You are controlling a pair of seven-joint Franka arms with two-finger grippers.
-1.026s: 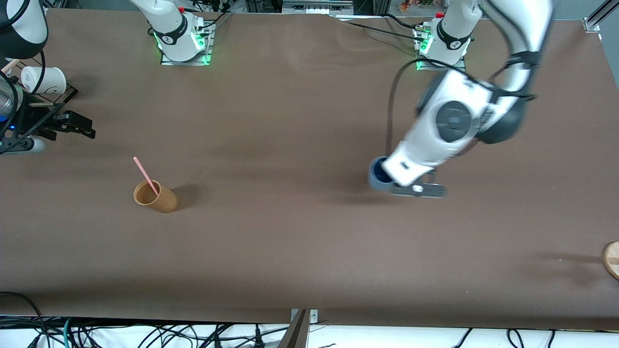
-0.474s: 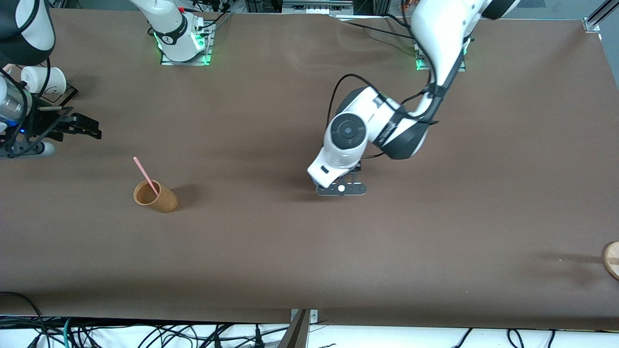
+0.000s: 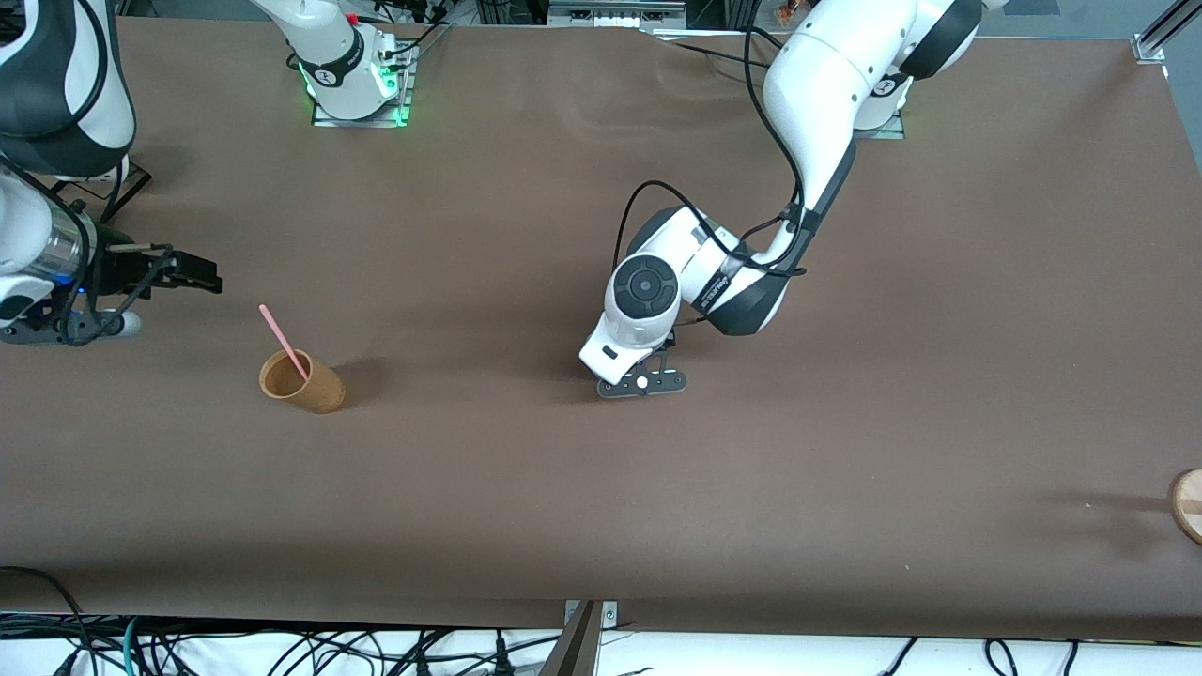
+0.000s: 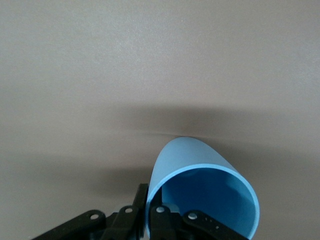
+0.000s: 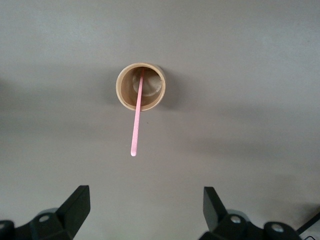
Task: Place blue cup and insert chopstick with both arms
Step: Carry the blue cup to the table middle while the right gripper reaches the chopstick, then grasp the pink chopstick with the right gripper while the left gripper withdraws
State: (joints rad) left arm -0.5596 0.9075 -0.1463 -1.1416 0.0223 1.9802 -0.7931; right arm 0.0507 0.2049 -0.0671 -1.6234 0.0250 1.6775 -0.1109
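Observation:
Next, my right gripper grabs the chopstick by its protruding upper end (image 3: pixel 266 314) (image 5: pixel 134 148). Then the pink chopstick goes into the blue cup.
In the left wrist view my left gripper (image 4: pixel 148 197) is shut on the blue cup (image 4: pixel 186 156), one finger inside the rim and one outside, low over the bare brown table. In the front view the left arm's hand (image 3: pixel 641 293) is over the middle of the table and hides the cup. The pink chopstick (image 3: pixel 284 342) leans in a tan-brown cup (image 3: pixel 302 381) toward the right arm's end. My right gripper (image 3: pixel 192 275) is open and empty near that cup. Its wrist view shows the tan cup (image 5: pixel 122 85) and chopstick (image 5: pixel 136 120) ahead of the open gripper (image 5: pixel 146 200).
A round wooden piece (image 3: pixel 1188 505) lies at the table's edge at the left arm's end, nearer to the camera. The two green-lit arm bases (image 3: pixel 352 75) stand along the table's top edge. Cables hang below the near edge.
My left arm has carried the blue cup toward the middle of the table, then a little nearer to the camera. My right gripper has shifted slightly toward the tan cup.

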